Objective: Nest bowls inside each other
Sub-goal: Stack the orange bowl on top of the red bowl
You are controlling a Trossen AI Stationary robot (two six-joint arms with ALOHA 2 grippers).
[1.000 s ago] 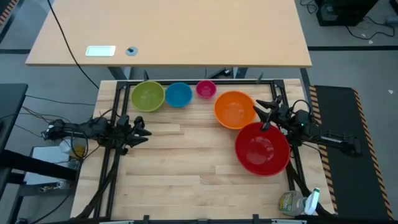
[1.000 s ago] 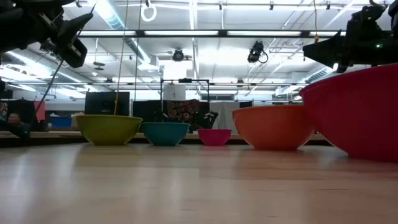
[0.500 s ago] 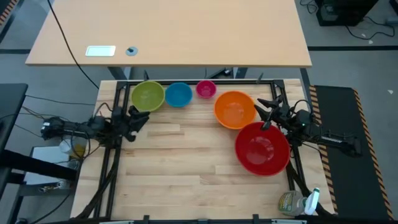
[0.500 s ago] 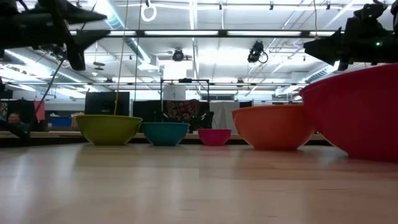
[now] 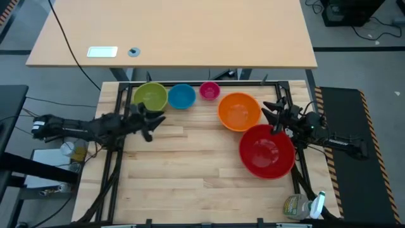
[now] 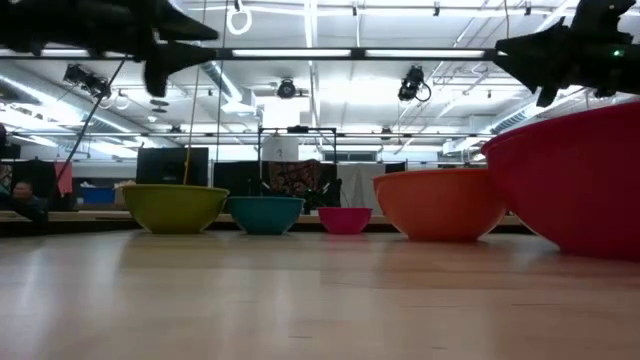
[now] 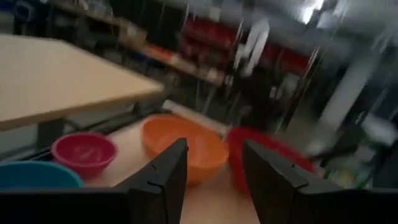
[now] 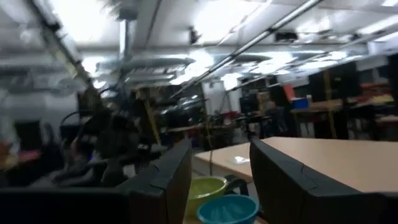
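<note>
The orange bowl should go inside the red bowl, so my left gripper needs to pick the orange bowl up by its rim next.
Five bowls stand upright on their bases on the wooden table. Along the far edge sit the yellow-green bowl, the blue bowl and the small pink bowl. The orange bowl and the big red bowl stand at the right, almost touching. My left gripper hovers open, just near of the yellow-green bowl, pointing level toward the table's right; its wrist view shows nothing between its fingers. My right gripper hangs open above the gap between the orange and red bowls.
A black metal frame runs around the table's edges. A tan desk stands beyond the far edge. A bottle sits at the near right corner. The table's middle and near left are bare wood.
My left gripper has risen and swung out over the table, toward the right and far edges, ending beside the yellow-green bowl; it has also rolled about its pointing line. My right gripper has tipped its fingers upward in place. No bowl has moved.
</note>
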